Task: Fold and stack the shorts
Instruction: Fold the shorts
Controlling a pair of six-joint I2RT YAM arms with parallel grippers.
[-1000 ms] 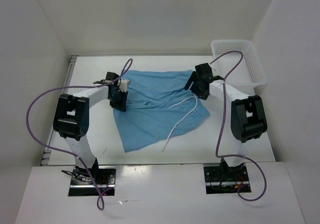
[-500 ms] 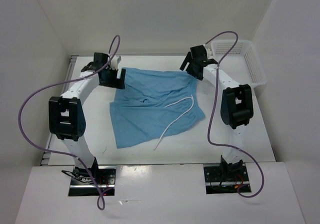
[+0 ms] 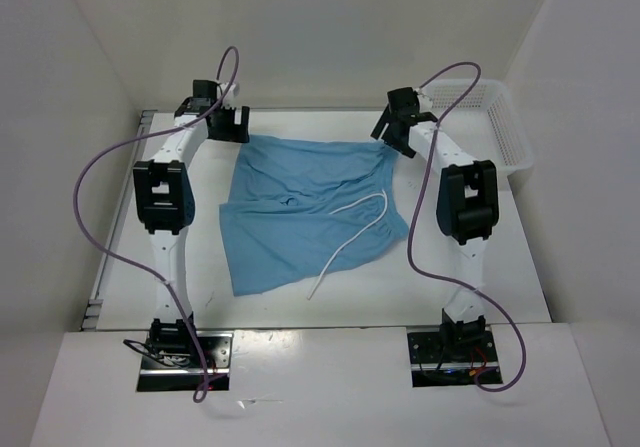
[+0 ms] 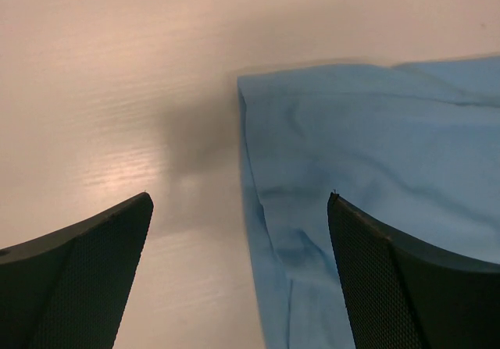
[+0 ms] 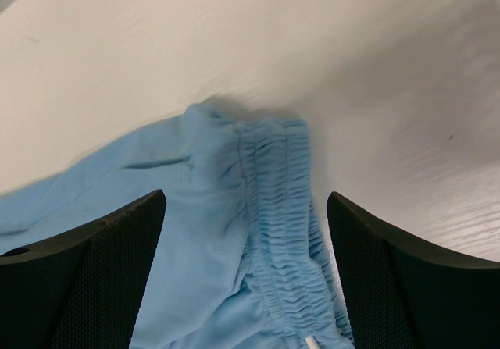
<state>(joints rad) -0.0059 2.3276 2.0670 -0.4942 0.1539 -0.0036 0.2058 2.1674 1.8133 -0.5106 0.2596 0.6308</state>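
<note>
My left gripper should next grab the shorts [image 3: 305, 207] at the far hem corner [image 3: 248, 142], opposite the waistband corner, to fold the shorts' far edge over evenly.
The light blue shorts [image 3: 305, 207] lie spread flat on the white table [image 3: 424, 280], waistband on the right, with the white drawstring [image 3: 345, 237] trailing across them toward the near edge. My left gripper [image 3: 232, 129] hangs open just above the shorts' far left corner [image 4: 258, 91], nothing between its fingers [image 4: 391, 279]. My right gripper [image 3: 398, 137] stands open over the gathered waistband [image 5: 281, 232] at the far right corner, also holding nothing. Both arms are stretched far across the table.
A white mesh basket [image 3: 500, 132] stands at the far right corner of the table, just right of my right gripper. White walls enclose the table on three sides. Purple cables loop off both arms.
Both grippers moved toward the back of the table, and the shorts shifted slightly to the left. The left gripper then opened and let go; both now hover above the far corners.
</note>
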